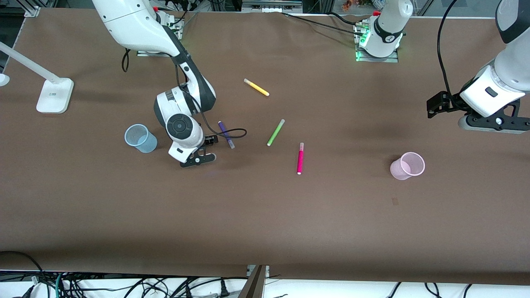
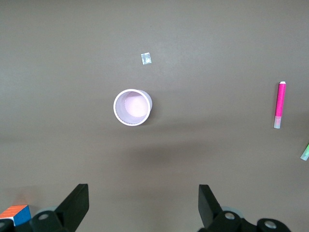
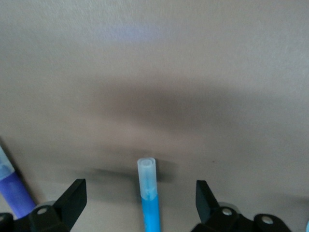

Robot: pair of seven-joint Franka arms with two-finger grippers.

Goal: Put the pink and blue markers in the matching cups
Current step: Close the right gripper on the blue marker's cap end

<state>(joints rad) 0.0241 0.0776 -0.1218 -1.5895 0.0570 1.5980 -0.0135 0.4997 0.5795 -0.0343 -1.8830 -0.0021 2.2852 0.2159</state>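
Observation:
My right gripper picks up the blue marker where its pale cap meets the marker's body next, to place it in the pale blue cup.
The blue marker lies on the brown table between the open fingers of my right gripper, pale cap pointing away from the hand. In the front view the right gripper is low over the table beside the pale blue cup and hides that marker. The pink marker lies mid-table. The pink cup stands upright toward the left arm's end. My left gripper hangs open and empty above the table close to that cup.
A purple pen lies close beside the right gripper, under a loop of cable. A green pen and a yellow pen lie mid-table. A white lamp base stands at the right arm's end.

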